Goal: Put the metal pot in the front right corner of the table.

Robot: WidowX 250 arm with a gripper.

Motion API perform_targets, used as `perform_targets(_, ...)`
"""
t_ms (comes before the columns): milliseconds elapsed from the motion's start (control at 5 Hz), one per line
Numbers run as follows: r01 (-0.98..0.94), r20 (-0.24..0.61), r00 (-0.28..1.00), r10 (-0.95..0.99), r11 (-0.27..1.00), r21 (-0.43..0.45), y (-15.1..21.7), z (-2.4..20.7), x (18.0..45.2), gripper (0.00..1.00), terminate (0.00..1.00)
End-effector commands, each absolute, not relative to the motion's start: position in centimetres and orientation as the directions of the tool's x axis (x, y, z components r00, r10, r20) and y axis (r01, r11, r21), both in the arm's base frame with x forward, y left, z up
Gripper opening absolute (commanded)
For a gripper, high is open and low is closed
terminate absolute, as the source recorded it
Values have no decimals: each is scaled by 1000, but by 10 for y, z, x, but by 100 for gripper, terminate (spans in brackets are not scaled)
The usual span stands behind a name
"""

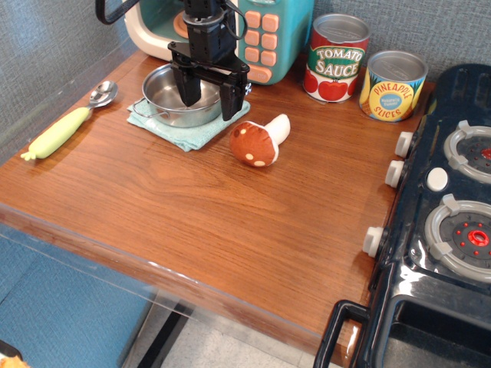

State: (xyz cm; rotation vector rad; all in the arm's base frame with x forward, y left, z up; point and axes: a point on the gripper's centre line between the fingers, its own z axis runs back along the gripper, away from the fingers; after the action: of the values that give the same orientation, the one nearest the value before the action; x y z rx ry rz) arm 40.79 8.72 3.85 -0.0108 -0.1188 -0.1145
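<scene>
I should next grip the metal pot (167,96) by its rim (218,100), so that I can bring it to the front right corner of the table.
The metal pot (167,96) is a shallow shiny steel pot with thin wire handles. It stands on a teal cloth (192,130) at the back left of the wooden table (230,207). My black gripper (208,98) hangs over the pot's right side and is open. One finger (189,90) is inside the pot and the other finger (229,103) is outside its right rim. The jaws straddle the rim without closing on it.
A toy mushroom (257,140) lies just right of the cloth. A spoon with a yellow-green handle (65,126) lies at the left edge. A teal toy appliance (261,34), a tomato sauce can (336,57) and a pineapple can (393,84) stand at the back. A dark blue toy stove (445,215) fills the right side.
</scene>
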Motion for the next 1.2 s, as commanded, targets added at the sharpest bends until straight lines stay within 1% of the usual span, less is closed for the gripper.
perform_targets(0, 83, 191, 978, -87, 996, 26, 99, 70, 413, 100, 0)
perform_targets(200, 81, 182, 980, -84, 996, 27, 100, 65, 412, 0, 0)
perform_targets(600, 90, 170, 981, -94, 995, 29, 95, 67, 411, 0, 0)
perform_targets(800, 74, 220, 972, -78, 997, 25, 89, 102, 401, 0, 0)
perform_targets(1000, 98, 265, 959, -103, 995, 34, 67, 146, 378, 0, 0)
